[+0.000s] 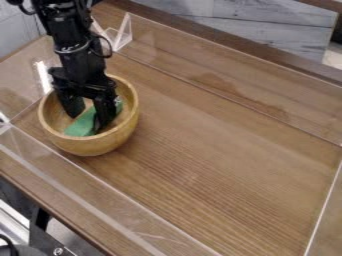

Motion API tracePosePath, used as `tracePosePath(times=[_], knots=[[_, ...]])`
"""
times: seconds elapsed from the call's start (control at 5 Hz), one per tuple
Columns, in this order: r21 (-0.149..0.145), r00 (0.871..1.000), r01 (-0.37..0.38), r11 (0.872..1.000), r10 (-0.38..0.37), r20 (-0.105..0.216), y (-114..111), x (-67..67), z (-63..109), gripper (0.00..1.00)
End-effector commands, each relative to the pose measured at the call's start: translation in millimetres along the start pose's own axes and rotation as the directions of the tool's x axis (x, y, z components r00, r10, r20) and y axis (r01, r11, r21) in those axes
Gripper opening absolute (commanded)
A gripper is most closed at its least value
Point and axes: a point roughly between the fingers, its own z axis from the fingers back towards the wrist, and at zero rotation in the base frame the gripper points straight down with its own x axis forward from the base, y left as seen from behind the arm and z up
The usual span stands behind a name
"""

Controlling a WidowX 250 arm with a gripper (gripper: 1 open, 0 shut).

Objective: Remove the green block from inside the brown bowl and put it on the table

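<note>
The robot's gripper should grab the green block by its long sides next, so it can lift the block out of the brown bowl [94, 140] and onto the table.
The brown bowl [94, 140] stands on the table [227, 150] at the left. Inside it lies the green block [83, 122], partly covered by the gripper. My black gripper [86, 108] points straight down into the bowl, open, with one finger [67, 104] on the block's left and the other on its right. The fingertips are down at the block's level, straddling it. Whether they touch the block cannot be made out.
Low clear plastic walls [201, 45] run round the tabletop. A clear plastic corner piece [120, 32] stands behind the bowl. A pale marbled surface [267, 25] lies beyond the far wall.
</note>
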Motion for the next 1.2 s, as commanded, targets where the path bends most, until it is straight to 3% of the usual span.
tracePosePath(times=[0.0, 1.0], knots=[[0.017, 0.999, -0.003, 1.0, 0.002, 0.048, 2.7, 14.3, 10.9, 1.0], [-0.008, 0.999, -0.037, 0.999, 0.037, 0.029, 3.2, 23.8, 2.8, 1.0]])
